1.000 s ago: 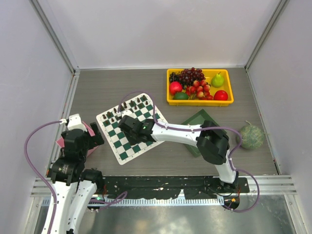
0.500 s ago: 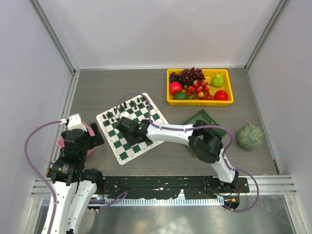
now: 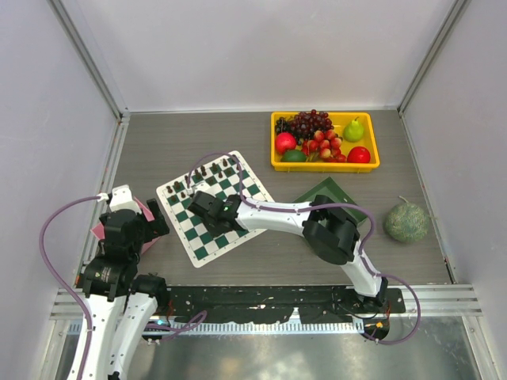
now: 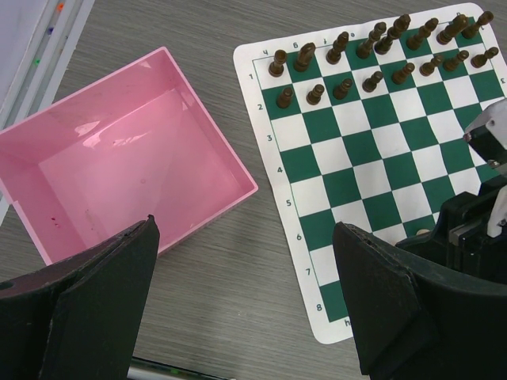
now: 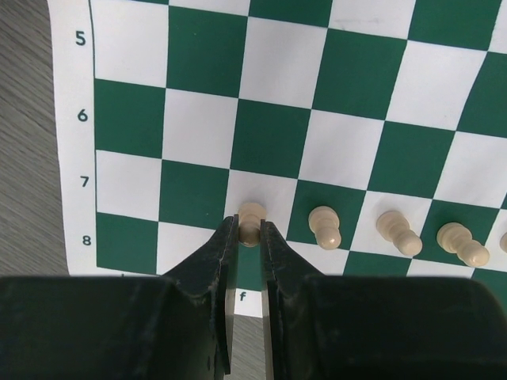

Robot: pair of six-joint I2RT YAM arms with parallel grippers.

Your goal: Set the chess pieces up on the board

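The cream pawn's base (image 5: 252, 209) sits in the white square (image 5: 276, 198), so the pawn would stand in line with the neighbouring pawns if my right gripper opened now.
The green and white board (image 3: 202, 245) lies left of centre on the table. My right gripper (image 5: 249, 226) is shut on a cream pawn (image 5: 252, 214), held low over the board (image 5: 277, 127) at the f column, rows 7 to 8. Four more cream chess pieces (image 5: 325, 226) stand in a row to its right. From above, the right gripper (image 3: 202, 204) reaches over the board's middle. Dark pieces (image 4: 372, 55) fill the two far rows. My left gripper (image 4: 245, 229) hangs open and empty above bare table, between the pink box and the board's near corner (image 4: 348, 317).
An empty pink box (image 4: 119, 158) sits left of the board. A yellow tray (image 3: 325, 167) of fruit stands at the back right. A dark green tray (image 3: 333, 194) lies partly under the right arm, and a round green melon (image 3: 406, 222) rests at far right.
The right arm has come down a little, lowering the cream pawn towards the board, its elbow following. The left arm has not moved.
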